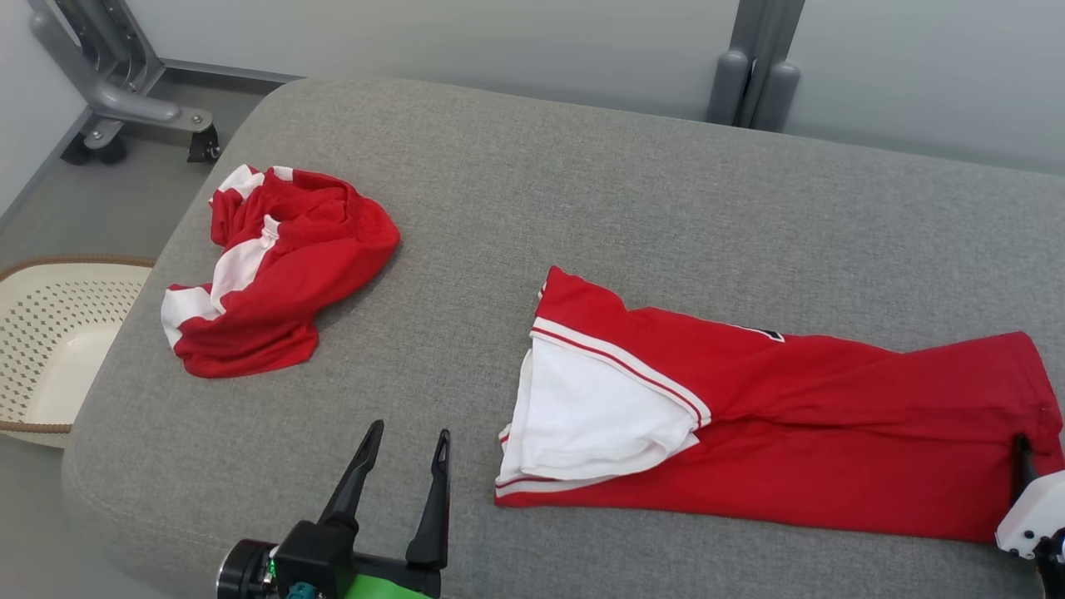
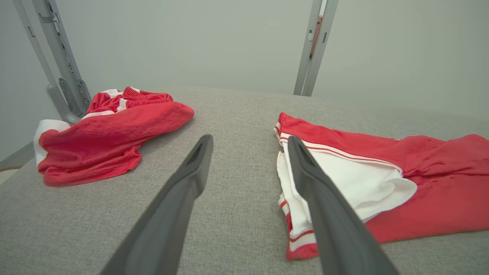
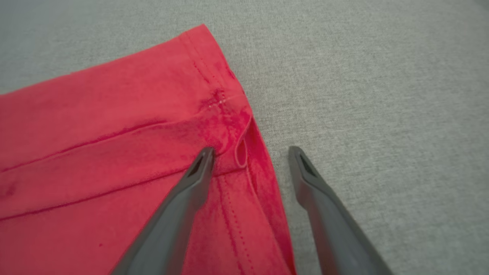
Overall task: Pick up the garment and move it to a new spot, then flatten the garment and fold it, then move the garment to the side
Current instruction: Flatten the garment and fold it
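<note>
Next, my right gripper grabs the red garment (image 1: 832, 424) (image 3: 114, 114) by its stitched hem to fold it.
A red garment (image 1: 832, 424) with a white sleeve (image 1: 591, 416) lies folded lengthwise across the right half of the grey padded table (image 1: 532, 191). My left gripper (image 1: 411, 429) stands open just left of the sleeve end, over bare fabric, with nothing between its fingers. In the left wrist view the left gripper (image 2: 249, 141) sits beside the sleeve (image 2: 363, 179). My right gripper (image 1: 1025, 453) is at the garment's far right end. In the right wrist view the right gripper (image 3: 251, 151) is open and straddles the stitched red hem (image 3: 225, 99), one finger over the cloth and one over the table.
A second red-and-white garment (image 1: 274, 266) lies crumpled at the table's back left, and it shows too as a heap (image 2: 110, 130) in the left wrist view. A cream perforated basket (image 1: 50, 333) stands on the floor at left. A wheeled metal frame (image 1: 125, 100) and grey posts (image 1: 753, 83) stand behind.
</note>
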`<state>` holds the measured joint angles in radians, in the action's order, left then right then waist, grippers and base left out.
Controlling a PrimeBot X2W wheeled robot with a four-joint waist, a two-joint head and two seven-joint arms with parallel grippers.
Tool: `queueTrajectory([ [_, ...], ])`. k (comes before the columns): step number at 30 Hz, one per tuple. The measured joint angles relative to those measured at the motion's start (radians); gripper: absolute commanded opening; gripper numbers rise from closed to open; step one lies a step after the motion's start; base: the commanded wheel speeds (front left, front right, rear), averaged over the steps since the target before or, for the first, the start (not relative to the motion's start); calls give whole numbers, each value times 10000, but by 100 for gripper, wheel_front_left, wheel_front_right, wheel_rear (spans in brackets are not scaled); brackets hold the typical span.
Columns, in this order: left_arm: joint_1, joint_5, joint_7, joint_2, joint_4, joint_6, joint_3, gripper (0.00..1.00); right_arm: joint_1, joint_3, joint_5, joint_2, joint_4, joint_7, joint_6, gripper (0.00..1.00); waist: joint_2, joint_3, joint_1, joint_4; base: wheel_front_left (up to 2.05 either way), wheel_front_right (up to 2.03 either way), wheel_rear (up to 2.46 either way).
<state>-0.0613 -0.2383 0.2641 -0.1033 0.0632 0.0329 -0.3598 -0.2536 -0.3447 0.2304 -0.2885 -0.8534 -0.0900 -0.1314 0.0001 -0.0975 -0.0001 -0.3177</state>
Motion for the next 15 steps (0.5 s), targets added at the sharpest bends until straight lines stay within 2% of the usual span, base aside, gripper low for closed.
queueTrajectory([
  [4, 0, 115, 0, 119, 67, -211, 171, 100, -306, -410, -447, 48, -477, -128, -6, 100, 0, -113, 0, -10, 0, 0, 0],
  [5, 0, 128, 0, 157, 69, -247, 222, 100, -391, -439, -504, 105, -568, -128, -4, 89, 0, -137, 0, -2, 0, 0, 0],
  [6, 0, 142, 0, 186, 73, -276, 265, 100, -445, -470, -502, 151, -625, -127, -2, 57, 0, -150, 0, 10, 0, 0, 0],
  [7, 0, 161, 0, 222, 92, -332, 318, 100, -523, -451, -500, 207, -704, -115, -2, 20, 0, -165, 0, 34, 0, 0, 0],
  [8, 0, 188, 0, 247, 109, -351, 351, 100, -598, -405, -495, 244, -769, -90, -4, 0, 0, -175, 0, 58, 0, 0, 0],
  [11, 0, 207, 0, 309, 186, -430, 491, 100, -709, -213, -552, 259, -890, -67, -15, 0, 0, -173, 0, 140, 0, 0, 0],
  [15, 1, 211, 0, 359, 198, -476, 727, 100, -726, -44, -1034, -54, -941, -265, -33, 0, 0, -164, 1, 293, 0, 0, 0],
])
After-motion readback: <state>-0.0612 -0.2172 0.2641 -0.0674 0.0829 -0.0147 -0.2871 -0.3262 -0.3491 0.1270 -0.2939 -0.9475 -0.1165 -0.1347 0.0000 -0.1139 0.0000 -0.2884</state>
